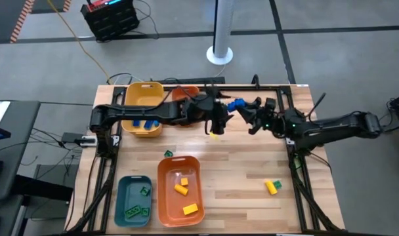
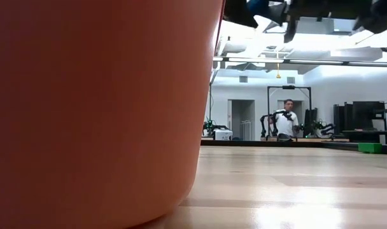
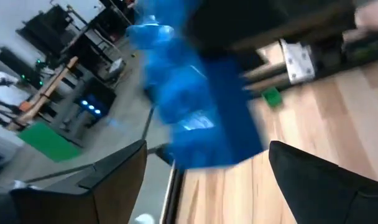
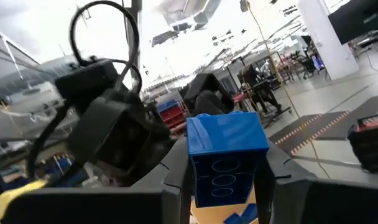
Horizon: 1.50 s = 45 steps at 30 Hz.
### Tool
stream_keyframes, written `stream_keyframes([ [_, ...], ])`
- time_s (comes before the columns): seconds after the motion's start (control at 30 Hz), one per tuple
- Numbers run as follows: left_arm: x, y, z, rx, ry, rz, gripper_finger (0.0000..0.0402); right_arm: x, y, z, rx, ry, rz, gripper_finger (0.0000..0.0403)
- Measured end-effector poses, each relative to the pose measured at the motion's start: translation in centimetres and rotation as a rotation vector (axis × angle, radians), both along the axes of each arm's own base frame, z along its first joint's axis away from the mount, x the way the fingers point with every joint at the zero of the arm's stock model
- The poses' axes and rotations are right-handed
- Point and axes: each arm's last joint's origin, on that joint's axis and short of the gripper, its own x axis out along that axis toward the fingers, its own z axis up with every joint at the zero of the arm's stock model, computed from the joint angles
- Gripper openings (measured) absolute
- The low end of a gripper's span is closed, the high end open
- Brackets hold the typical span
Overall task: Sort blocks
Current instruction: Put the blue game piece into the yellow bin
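The blue block needs to be sorted into the yellow bin (image 1: 144,96), so I will grab it next by its loose end (image 1: 231,106) with my left gripper.
A blue block (image 1: 235,103) is held in the air over the far middle of the table by my right gripper (image 1: 247,113), which reaches in from the right. In the right wrist view the blue block (image 4: 226,155) stands between that gripper's (image 4: 223,171) two fingers. My left gripper (image 1: 219,121) is open and faces it from the left. In the left wrist view the blue block (image 3: 195,112) shows just ahead of the gap of my left gripper (image 3: 207,152), apart from both fingers. More blocks lie in the bins and on the table. My right gripper pinches the blue block between its two fingers (image 4: 176,177), on two opposite sides of the block's rear part (image 4: 204,186). The fingers come about level from the table's right. The block's free end (image 4: 229,130) sticks out past the fingertips toward the left gripper, lifted clear of the table.
The yellow bin (image 1: 128,98) at far left holds blue blocks. The orange bin (image 1: 161,172) holds yellow blocks and the teal bin (image 1: 121,190) green ones, both near left. Loose pieces: a green block (image 1: 168,153), a yellow-and-green pair (image 1: 272,187). The orange bin wall (image 2: 91,108) fills the low view's left.
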Motion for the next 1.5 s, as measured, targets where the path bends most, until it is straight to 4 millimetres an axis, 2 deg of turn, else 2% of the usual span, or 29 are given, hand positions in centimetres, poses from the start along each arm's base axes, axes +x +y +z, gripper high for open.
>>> stream_keyframes([
  [0.2, 0.7, -1.6, -0.3, 0.122, 0.002, 0.056, 0.0295, 1.2, 0.2, 0.4, -0.006, 0.022, -0.030, 0.0105],
  [0.37, 0.7, -1.7, -0.2, 0.140, -0.006, 0.128, 0.0256, 1.1, 1.0, 0.2, -0.020, 0.059, -0.113, 0.0105],
  [0.7, 0.7, -1.6, 0.3, 0.058, -0.105, 0.165, 0.0193, 1.1, 1.3, -0.1, -0.014, 0.093, -0.155, 0.0105],
  [0.83, 0.7, -1.5, 0.2, 0.023, -0.121, 0.175, 0.0145, 1.2, 1.3, -0.2, -0.020, 0.105, -0.170, 0.0114],
  [0.93, 0.6, -1.1, -0.1, -0.021, -0.118, 0.201, 0.0090, 1.3, 1.2, -0.3, 0.004, 0.111, -0.172, 0.0145],
  [1.1, 0.5, -0.3, -0.5, -0.118, -0.133, 0.224, 0.0087, 1.2, 0.7, -0.8, 0.002, 0.168, -0.129, 0.0230],
  [1.23, 0.2, 0.6, -0.9, -0.227, -0.130, 0.237, 0.0087, 0.1, -0.2, -0.5, 0.004, 0.207, -0.056, 0.0307],
  [1.37, -1.4, 3.2, -0.6, -0.388, -0.088, 0.241, 0.0087, -2.0, -0.8, -0.5, 0.038, 0.298, -0.072, 0.0362],
  [1.5, -4.8, 6.9, 0.6, -0.629, -0.034, 0.242, 0.0087, -3.6, -1.3, -1.4, 0.061, 0.442, -0.113, 0.0384],
])
